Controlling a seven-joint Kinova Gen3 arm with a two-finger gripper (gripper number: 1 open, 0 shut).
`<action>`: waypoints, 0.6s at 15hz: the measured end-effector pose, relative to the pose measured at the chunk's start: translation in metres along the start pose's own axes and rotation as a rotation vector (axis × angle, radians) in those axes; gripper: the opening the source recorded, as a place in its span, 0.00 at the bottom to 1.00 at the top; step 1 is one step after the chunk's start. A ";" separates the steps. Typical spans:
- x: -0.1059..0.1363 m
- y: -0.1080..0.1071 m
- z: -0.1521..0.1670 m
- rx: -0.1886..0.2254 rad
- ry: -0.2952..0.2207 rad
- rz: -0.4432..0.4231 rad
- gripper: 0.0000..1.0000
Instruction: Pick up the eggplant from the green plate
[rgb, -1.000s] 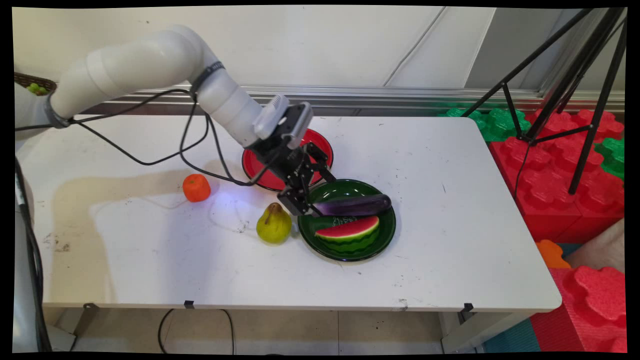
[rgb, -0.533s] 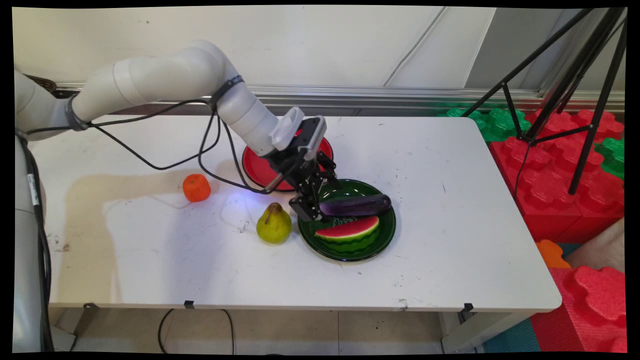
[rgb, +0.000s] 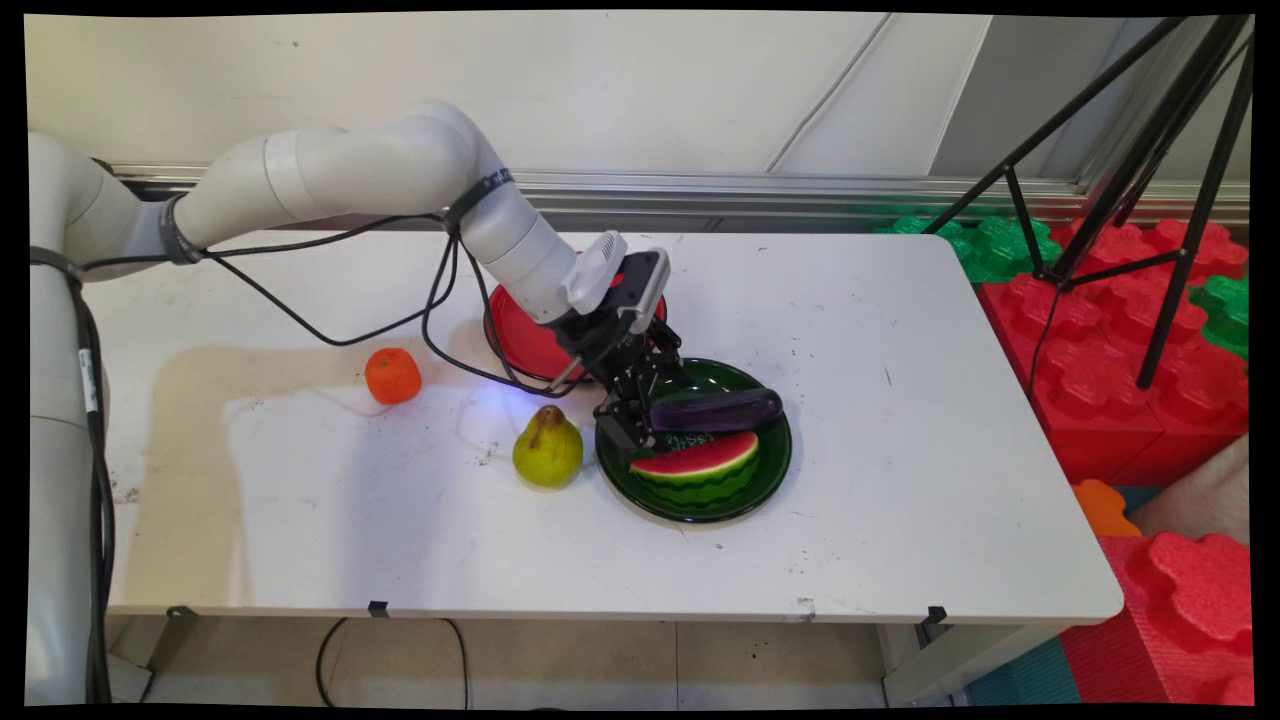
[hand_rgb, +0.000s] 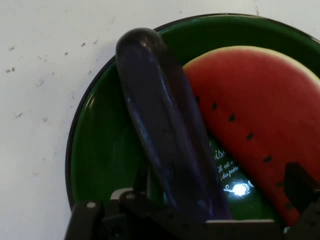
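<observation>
Next, my gripper grabs the eggplant's end opposite its dark rounded tip, to move the eggplant from the green plate.
My gripper is low over the left part of the green plate, at the left end of the purple eggplant. The eggplant lies across the plate behind a watermelon slice. In the hand view the eggplant runs up from between the fingers of the gripper, which is open. The left finger sits close beside the eggplant and the right finger stands apart over the watermelon slice. The green plate lies beneath both.
A yellow-green pear stands just left of the green plate, close to the gripper. A red plate lies behind, partly under the arm. An orange sits further left. A black tripod and red foam blocks stand beyond the table's right edge.
The arm has moved to the right and lower, bringing the gripper from the plate's left rim onto the eggplant's left end. The fruit and plates have not moved.
</observation>
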 end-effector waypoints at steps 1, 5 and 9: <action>0.000 -0.001 0.002 -0.001 -0.002 -0.002 1.00; -0.001 -0.003 0.008 -0.006 -0.007 -0.009 1.00; -0.002 -0.003 0.012 -0.018 -0.007 -0.019 0.00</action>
